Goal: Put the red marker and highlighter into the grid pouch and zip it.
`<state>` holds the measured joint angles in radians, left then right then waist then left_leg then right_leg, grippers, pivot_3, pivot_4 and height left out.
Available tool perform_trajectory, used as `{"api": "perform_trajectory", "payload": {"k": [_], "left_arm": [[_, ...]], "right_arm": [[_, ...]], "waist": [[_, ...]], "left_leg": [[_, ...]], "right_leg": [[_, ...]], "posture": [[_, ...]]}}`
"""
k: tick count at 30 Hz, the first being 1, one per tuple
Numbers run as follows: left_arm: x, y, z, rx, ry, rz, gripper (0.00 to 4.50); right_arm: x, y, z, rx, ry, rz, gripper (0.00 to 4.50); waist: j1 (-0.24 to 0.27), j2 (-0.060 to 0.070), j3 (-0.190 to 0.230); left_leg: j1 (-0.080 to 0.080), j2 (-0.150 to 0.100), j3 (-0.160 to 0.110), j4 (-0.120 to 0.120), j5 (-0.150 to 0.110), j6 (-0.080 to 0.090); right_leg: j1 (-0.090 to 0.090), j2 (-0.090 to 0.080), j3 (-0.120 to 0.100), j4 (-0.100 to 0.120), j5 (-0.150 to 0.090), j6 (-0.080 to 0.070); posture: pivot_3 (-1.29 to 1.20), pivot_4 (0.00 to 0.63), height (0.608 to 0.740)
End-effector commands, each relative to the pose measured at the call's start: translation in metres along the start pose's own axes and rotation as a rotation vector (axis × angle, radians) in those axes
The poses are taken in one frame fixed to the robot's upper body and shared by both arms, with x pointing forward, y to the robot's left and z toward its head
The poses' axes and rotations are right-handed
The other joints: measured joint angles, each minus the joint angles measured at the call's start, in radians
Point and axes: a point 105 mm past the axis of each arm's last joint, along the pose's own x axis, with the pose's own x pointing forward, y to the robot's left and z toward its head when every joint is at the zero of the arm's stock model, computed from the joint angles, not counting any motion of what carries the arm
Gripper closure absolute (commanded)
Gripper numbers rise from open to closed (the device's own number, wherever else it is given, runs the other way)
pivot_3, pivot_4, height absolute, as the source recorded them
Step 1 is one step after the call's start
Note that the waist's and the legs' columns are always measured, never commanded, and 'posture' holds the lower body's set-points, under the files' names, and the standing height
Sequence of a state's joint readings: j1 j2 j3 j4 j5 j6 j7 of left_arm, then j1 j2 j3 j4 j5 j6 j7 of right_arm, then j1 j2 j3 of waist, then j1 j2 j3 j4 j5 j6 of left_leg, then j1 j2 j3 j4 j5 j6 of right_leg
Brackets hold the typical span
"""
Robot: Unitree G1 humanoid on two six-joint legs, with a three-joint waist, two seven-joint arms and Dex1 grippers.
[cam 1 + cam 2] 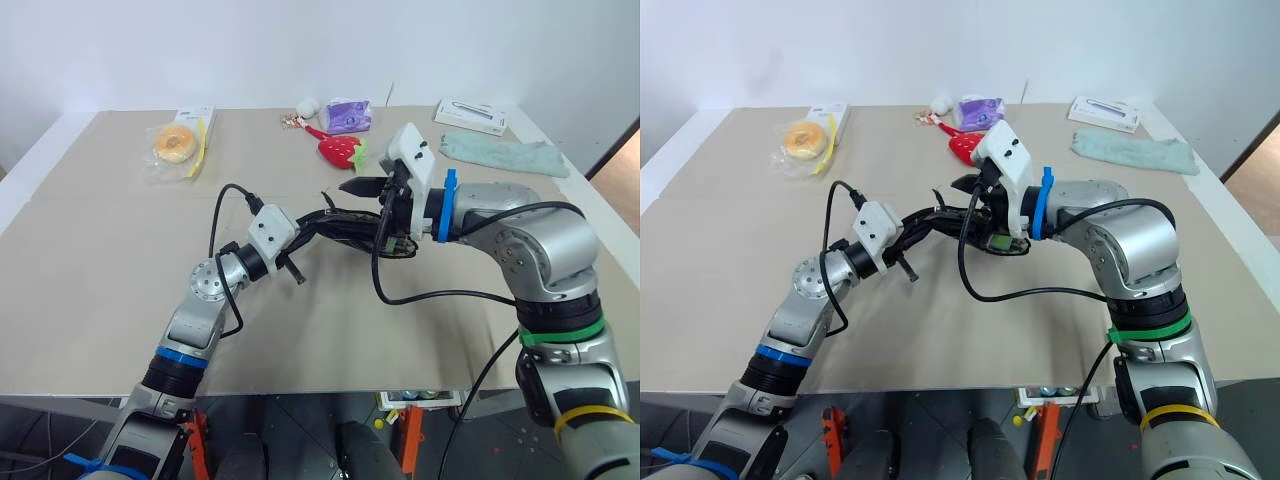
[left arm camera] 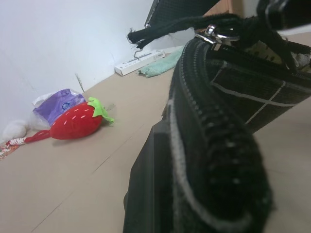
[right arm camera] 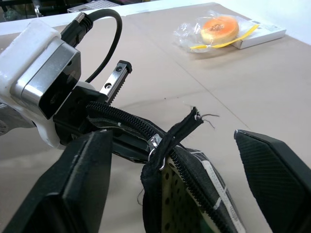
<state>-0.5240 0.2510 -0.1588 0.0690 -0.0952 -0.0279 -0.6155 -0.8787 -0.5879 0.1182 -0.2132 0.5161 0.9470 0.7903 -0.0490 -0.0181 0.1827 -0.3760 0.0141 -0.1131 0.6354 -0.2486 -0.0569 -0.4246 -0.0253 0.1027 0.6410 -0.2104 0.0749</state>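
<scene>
My right gripper should next grab the zipper by its black pull tab. Then it can zip the grid pouch closed.
The grid pouch, black with white lines, hangs above the table between both arms. My left gripper is shut on one end of it. My right gripper stands open, its fingers wide on either side of the black zipper pull without touching it. From the slider toward the left gripper the zip is closed; on the other side it gapes, and a light green dotted surface shows inside. I cannot tell whether that is the highlighter. The red marker is hidden.
On the far side of the table lie a red strawberry plush, a purple packet, a bagged orange ring, a white box and a pale green cloth. The table's front edge is close below the arms.
</scene>
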Motion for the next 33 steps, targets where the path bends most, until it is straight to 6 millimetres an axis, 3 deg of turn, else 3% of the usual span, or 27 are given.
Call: {"api": "perform_trajectory", "payload": {"k": [1, 10, 11, 21, 33], "left_arm": [[0.001, 0.004, 0.014, 0.035, -0.047, 0.014, 4.50], [0.001, 0.003, 0.014, 0.035, -0.047, 0.011, 4.50], [0.001, 0.004, 0.014, 0.035, -0.047, 0.011, 4.50], [0.000, 0.004, 0.014, 0.037, -0.045, 0.011, 4.50], [0.000, 0.005, 0.014, 0.038, -0.045, 0.012, 4.50]], "right_arm": [[-0.006, 0.002, 0.017, -0.052, -0.034, 0.004, 0.08], [-0.007, 0.001, 0.015, -0.043, -0.015, -0.009, 4.18], [-0.007, 0.001, 0.014, -0.045, -0.014, -0.007, 4.45], [-0.019, -0.003, 0.022, -0.026, -0.074, -0.016, 4.45], [-0.075, -0.036, -0.016, -0.018, 0.098, -0.157, 4.45]], "waist": [[0.000, 0.000, 0.000], [0.000, 0.000, 0.000], [0.000, 0.000, 0.000], [0.000, 0.000, 0.000], [0.001, 0.000, 0.000]], "left_leg": [[0.000, 0.000, 0.000, 0.000, 0.000, 0.000], [0.000, 0.000, 0.000, 0.000, 0.000, 0.000], [0.000, 0.000, 0.000, 0.000, 0.000, 0.000], [0.000, 0.000, 0.000, 0.000, 0.000, 0.000], [0.000, -0.001, 0.000, 0.000, 0.000, 0.000]], "right_leg": [[0.000, 0.000, 0.000, 0.000, 0.000, 0.000], [0.000, 0.000, 0.000, 0.000, 0.000, 0.000], [0.000, 0.000, 0.000, 0.000, 0.000, 0.000], [0.000, 0.000, 0.000, 0.000, 0.000, 0.000], [0.000, 0.000, 0.000, 0.000, 0.000, 0.000]], "posture": [[0.00, 0.150, 0.740], [0.00, 0.150, 0.740], [0.00, 0.150, 0.740], [0.00, 0.150, 0.740], [0.00, 0.150, 0.740]]}}
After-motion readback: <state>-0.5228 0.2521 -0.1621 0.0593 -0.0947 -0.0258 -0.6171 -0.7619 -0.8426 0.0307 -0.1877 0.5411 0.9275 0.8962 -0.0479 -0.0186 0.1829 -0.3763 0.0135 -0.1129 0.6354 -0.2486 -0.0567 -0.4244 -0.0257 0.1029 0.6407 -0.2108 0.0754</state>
